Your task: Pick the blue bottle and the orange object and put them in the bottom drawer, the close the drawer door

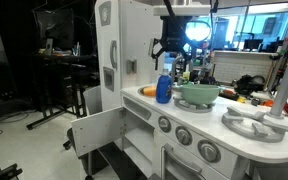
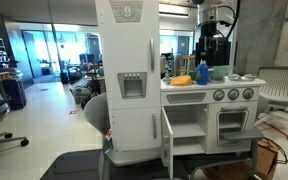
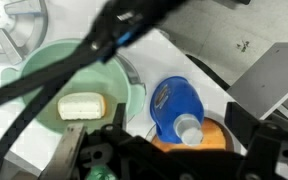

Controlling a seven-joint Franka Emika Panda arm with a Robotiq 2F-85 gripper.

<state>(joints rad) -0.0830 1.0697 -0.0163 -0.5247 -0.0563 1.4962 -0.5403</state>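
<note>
The blue bottle (image 1: 164, 88) should go into the bottom cabinet base first, so my gripper will grab it by its upper end near the white cap next and leave its base free.
The blue bottle (image 1: 164, 88) stands upright on the toy kitchen counter, next to the green bowl (image 1: 198, 94). The orange object (image 1: 148, 91) lies in the sink just beside the bottle. Both show in an exterior view, the bottle (image 2: 202, 72) and the orange object (image 2: 182, 80). In the wrist view I look down on the bottle (image 3: 174, 108) with the orange object (image 3: 212, 136) partly behind it. My gripper (image 1: 167, 50) hangs open above the bottle, holding nothing; its dark fingers (image 3: 164, 140) frame the bottle. The bottom cabinet (image 2: 189, 128) is open, its door (image 1: 96, 130) swung outward.
The green bowl (image 3: 44, 80) holds a pale block (image 3: 82, 106). A grey stove burner (image 1: 256, 125) and oven dials (image 1: 182, 133) lie along the counter front. The tall white upper door (image 2: 129, 70) stands beside the counter. Office chairs and desks surround the kitchen.
</note>
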